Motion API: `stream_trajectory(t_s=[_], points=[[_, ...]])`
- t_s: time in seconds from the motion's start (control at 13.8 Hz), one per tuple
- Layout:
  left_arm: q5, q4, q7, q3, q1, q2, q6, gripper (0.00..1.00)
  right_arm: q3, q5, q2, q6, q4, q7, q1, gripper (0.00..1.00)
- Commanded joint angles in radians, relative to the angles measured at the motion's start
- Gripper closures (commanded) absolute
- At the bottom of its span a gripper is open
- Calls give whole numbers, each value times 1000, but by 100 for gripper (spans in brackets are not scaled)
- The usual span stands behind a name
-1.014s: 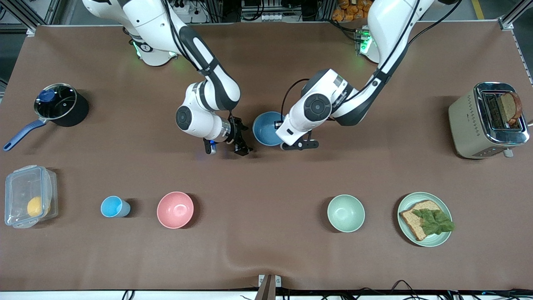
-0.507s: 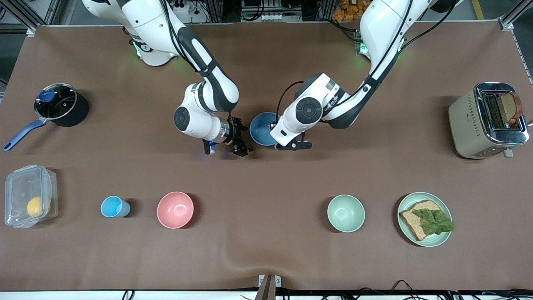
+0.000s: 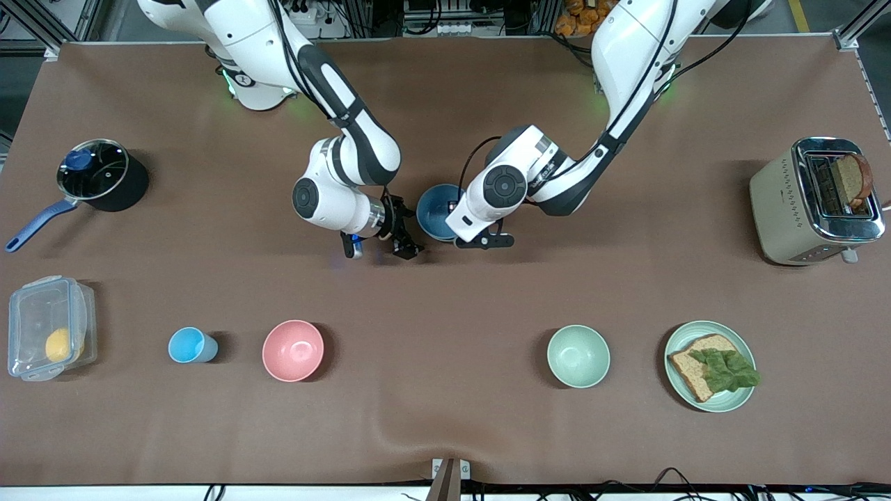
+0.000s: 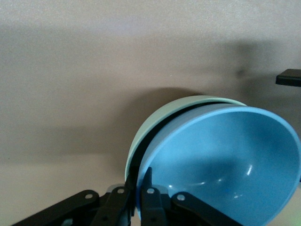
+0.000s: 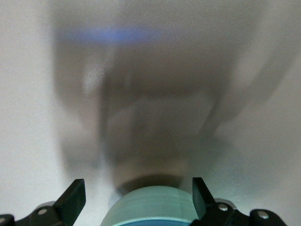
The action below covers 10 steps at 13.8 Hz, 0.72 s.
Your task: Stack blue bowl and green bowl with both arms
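Note:
In the left wrist view the blue bowl [image 4: 221, 165] sits within the green bowl's rim [image 4: 169, 108], so it is now time for my left gripper to let go of the blue bowl.
The blue bowl [image 3: 433, 211] is at the table's middle, partly under the left arm's wrist. In the left wrist view the blue bowl [image 4: 225, 165] sits tilted inside the green bowl [image 4: 160, 117], with a dark gap between them. My left gripper [image 4: 141, 175] is shut on the blue bowl's rim, one finger inside it and one in the gap; it also shows in the front view [image 3: 454, 229]. My right gripper [image 3: 377, 248] is open and empty beside the stack, toward the right arm's end. The right wrist view shows the green bowl [image 5: 155, 205] between its fingers [image 5: 75, 193].
A second, look-alike green bowl [image 3: 578, 355] stands nearer the front camera, beside the plate with bread and lettuce [image 3: 743, 396]. A pink bowl [image 3: 292, 350], light-blue cup [image 3: 188, 345] and plastic box [image 3: 49, 327] are in that row. A pot [image 3: 104, 174] and toaster [image 3: 811, 202] stand at the table's ends.
My left gripper has carried the blue bowl a short way toward the right arm's end, closer to the right gripper. The right gripper has hardly moved and stays open.

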Motion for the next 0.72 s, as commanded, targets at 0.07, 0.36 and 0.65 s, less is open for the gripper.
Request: stream_trajectory(t_s=[0.07,0.36,0.65], points=[[41,17,-77,12,-12,8,-1,20,5,31,-10,-4,-10,-35,-5,0],[88,19,-86,8,3,-41,-16,0,-15,-13,-22,-132,-11,-115,-37,0],[81,26,-89,9,36,-139,-74,0,-96,-96,-50,-327,-34,-216,-85,0]])
